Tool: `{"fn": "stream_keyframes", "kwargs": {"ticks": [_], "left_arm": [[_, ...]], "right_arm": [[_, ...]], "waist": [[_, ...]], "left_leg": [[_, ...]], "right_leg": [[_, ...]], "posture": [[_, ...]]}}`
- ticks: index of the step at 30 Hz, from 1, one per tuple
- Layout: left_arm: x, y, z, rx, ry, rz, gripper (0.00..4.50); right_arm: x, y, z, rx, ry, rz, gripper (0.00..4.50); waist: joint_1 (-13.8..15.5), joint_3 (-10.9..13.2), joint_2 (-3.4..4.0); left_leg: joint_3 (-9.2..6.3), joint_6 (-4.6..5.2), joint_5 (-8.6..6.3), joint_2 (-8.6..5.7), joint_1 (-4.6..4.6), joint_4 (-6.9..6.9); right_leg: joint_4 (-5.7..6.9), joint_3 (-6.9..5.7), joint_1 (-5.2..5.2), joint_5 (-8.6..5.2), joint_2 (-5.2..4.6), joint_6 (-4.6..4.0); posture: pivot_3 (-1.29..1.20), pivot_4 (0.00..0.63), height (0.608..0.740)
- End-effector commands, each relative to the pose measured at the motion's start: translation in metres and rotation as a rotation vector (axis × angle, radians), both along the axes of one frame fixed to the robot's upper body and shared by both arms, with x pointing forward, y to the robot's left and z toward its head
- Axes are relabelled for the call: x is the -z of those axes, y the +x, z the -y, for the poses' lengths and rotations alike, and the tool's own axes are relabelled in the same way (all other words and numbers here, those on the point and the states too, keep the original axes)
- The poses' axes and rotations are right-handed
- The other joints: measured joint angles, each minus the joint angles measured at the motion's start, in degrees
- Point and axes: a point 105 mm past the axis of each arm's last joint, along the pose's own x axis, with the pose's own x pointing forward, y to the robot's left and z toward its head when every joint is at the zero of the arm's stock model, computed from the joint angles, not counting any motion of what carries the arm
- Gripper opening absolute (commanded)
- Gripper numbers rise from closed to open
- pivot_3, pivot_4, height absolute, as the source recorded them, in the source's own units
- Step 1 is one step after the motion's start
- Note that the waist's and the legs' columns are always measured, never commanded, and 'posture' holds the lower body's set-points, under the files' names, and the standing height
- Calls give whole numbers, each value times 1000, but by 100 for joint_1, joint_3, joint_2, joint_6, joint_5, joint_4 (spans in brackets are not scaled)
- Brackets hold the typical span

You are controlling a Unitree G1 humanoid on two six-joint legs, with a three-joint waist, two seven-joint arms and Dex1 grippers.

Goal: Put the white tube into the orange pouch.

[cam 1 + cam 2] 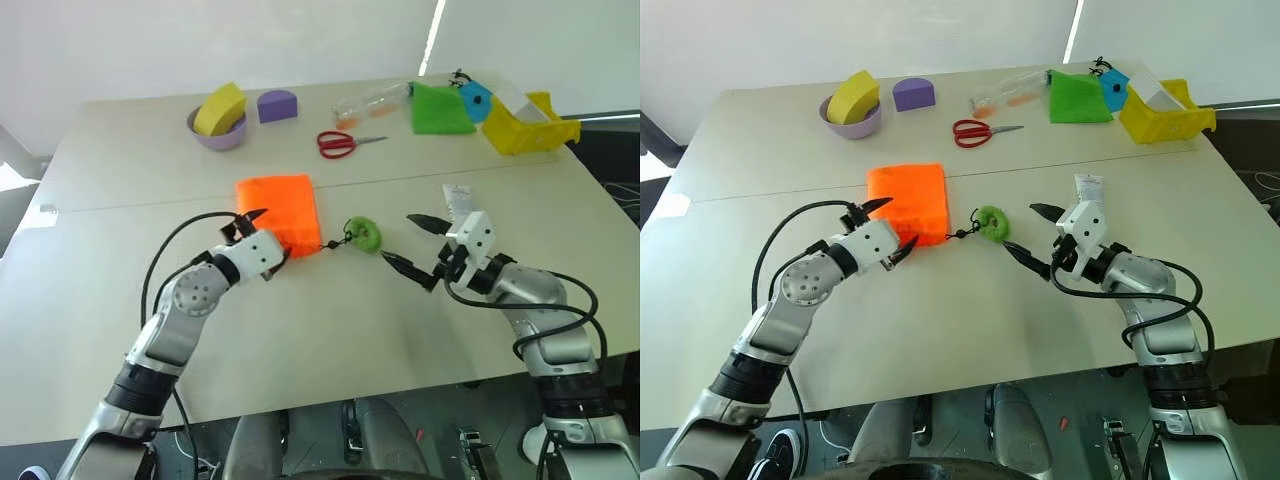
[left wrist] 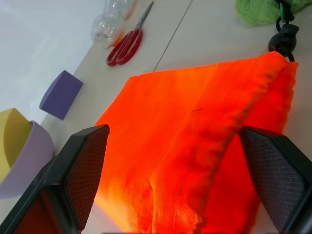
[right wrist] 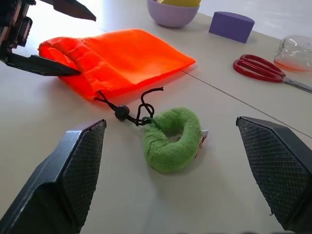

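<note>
I should next pinch the orange pouch with my left gripper by its opening's raised hem (image 1: 298,248), because that gathered hem stands up while the pouch's body (image 1: 276,202) lies flat.
The orange pouch (image 1: 278,208) lies flat at mid-table, its black cord running to a green ring toggle (image 1: 363,235) on its right. My left gripper (image 1: 265,240) is open at the pouch's near, gathered end, one finger above the fabric and one at table level beside it; in the left wrist view the pouch (image 2: 195,146) sits between the spread fingers (image 2: 78,170). The right gripper (image 1: 398,237) is open and level, pointing at the toggle (image 3: 170,136) from the right, apart from it. The white tube (image 1: 456,200) lies on the table just behind the right gripper.
Along the far side stand a lilac bowl (image 1: 218,135) holding a yellow wedge, a purple block (image 1: 277,104), red scissors (image 1: 340,143), a clear bottle (image 1: 372,102), a green cloth (image 1: 440,110) and a yellow bin (image 1: 525,128). A seam crosses the table behind the pouch.
</note>
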Motion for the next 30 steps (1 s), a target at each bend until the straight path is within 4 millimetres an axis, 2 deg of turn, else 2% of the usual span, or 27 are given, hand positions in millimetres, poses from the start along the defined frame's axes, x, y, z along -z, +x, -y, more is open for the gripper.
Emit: {"fn": "stream_keyframes", "kwargs": {"ticks": [1,4,7,8,9,14,15,21,26,30], "left_arm": [[-7,1,-3,-3,7,39,4466],[-6,0,-3,-5,15,43,4466],[-6,0,-2,-5,-6,37,3722],[-7,0,-1,0,-12,41,3102],[-7,0,0,4,-10,44,2722],[-4,0,-1,2,12,35,133],[-3,-1,-2,1,5,28,19],[-2,-4,-2,11,-33,-3,19],[-1,-27,10,130,-150,-146,19],[-8,-36,4,132,-142,-148,19]], "right_arm": [[-15,-2,-4,-17,1,70,4500],[-16,-1,-3,-15,-2,72,4500],[-17,0,-3,-13,-3,74,4500],[-16,-1,-3,-13,-4,73,4500],[-15,-1,-3,-14,-6,72,4500],[-15,-1,-5,-16,-12,72,4500],[-15,0,-5,-16,-13,74,4500],[-16,2,-3,-11,-22,82,4500],[-14,3,-3,-8,-30,88,4500],[-13,3,-3,-7,-35,92,4500]], "waist": [[-2,0,0],[1,0,0],[2,0,0],[2,0,0],[2,0,0],[-1,0,0],[0,0,0],[1,0,0],[-7,0,0],[-3,0,0]], "left_leg": [[0,0,0,0,0,0],[-1,0,0,1,0,0],[0,0,0,0,0,0],[0,0,0,0,0,1],[0,0,0,0,0,1],[0,0,0,0,0,1],[0,0,0,0,0,1],[0,0,0,0,0,1],[0,0,0,1,0,1],[-1,0,0,1,0,1]], "right_leg": [[0,0,0,0,0,0],[0,0,0,0,1,0],[0,0,0,0,0,0],[0,0,0,1,0,1],[0,0,0,1,0,1],[1,0,0,1,1,1],[1,0,0,1,1,1],[1,0,0,1,1,1],[1,0,0,1,0,1],[1,1,0,1,1,1]], "posture": [[0,150,740],[0,150,740],[0,150,740],[0,150,740],[0,150,740],[0,150,740],[0,150,740],[0,150,740],[0,150,740],[0,150,740]]}}
